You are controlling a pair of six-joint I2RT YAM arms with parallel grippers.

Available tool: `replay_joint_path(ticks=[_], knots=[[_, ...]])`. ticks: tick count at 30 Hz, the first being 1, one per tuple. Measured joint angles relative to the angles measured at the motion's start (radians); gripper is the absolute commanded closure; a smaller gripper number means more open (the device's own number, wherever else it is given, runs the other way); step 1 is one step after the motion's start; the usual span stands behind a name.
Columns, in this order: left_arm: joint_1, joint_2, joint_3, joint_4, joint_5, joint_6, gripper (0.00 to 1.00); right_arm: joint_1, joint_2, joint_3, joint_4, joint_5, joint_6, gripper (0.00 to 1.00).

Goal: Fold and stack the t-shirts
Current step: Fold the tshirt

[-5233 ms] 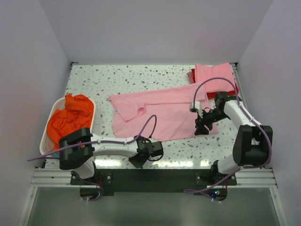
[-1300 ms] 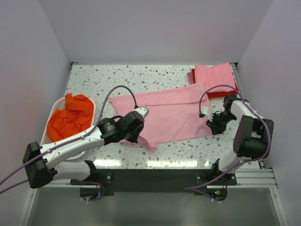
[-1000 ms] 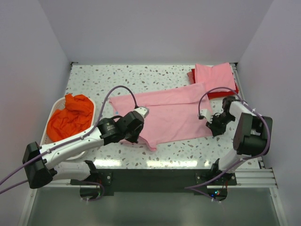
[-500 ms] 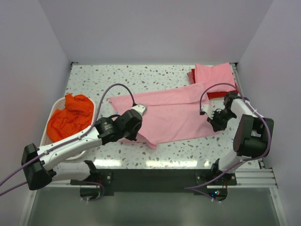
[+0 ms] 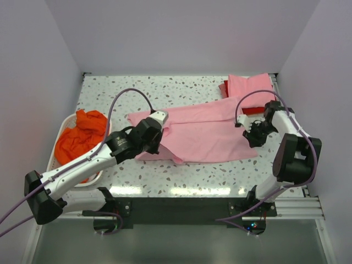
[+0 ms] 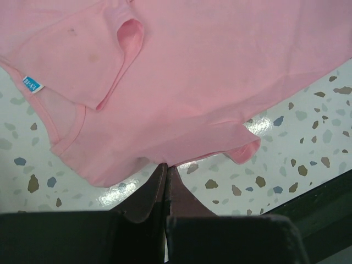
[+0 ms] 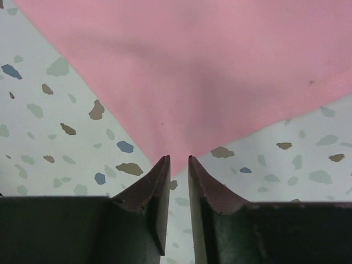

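My right gripper should next grab the light pink t-shirt's near corner, opposite the neck end, so that the t-shirt's near side can be folded inward evenly.
A light pink t-shirt (image 5: 206,132) lies spread across the middle of the table. Its small neck label (image 6: 32,84) shows in the left wrist view. My left gripper (image 6: 166,166) is shut on the shirt's near edge (image 6: 165,157), and it shows over the shirt's left part in the top view (image 5: 154,142). My right gripper (image 7: 179,159) stands at the shirt's right edge (image 5: 251,136). Its jaws are a narrow gap apart, with a corner of pink cloth (image 7: 181,110) between the tips. An orange t-shirt (image 5: 80,137) fills the basket. A folded pink t-shirt (image 5: 250,88) lies on a red one (image 5: 258,110).
The white slotted basket (image 5: 50,163) stands at the table's left edge, partly under my left arm. The folded stack sits in the back right corner against the wall. Speckled tabletop (image 5: 121,93) shows at the back left and along the near edge.
My left arm came from the near edge, took the shirt's near left edge and carried it toward the back, folding it over. My right gripper shifted to the right and toward the back.
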Motion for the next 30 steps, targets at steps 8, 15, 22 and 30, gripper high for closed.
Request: replay_joint_path(ticks=[8, 15, 22, 30], knots=[[0.000, 0.000, -0.002, 0.004, 0.021, 0.000, 1.00, 0.000, 0.019, -0.130, 0.008, 0.049, -0.031, 0.69], [0.000, -0.001, -0.012, 0.007, 0.037, 0.000, 1.00, 0.013, 0.051, -0.149, 0.066, 0.084, -0.016, 1.00], [0.000, -0.003, -0.012, 0.010, 0.036, 0.001, 1.00, 0.014, 0.049, -0.142, 0.066, 0.085, 0.007, 1.00], [0.007, -0.010, -0.005, 0.010, 0.022, 0.023, 1.00, 0.014, 0.013, -0.037, 0.003, 0.023, 0.011, 1.00]])
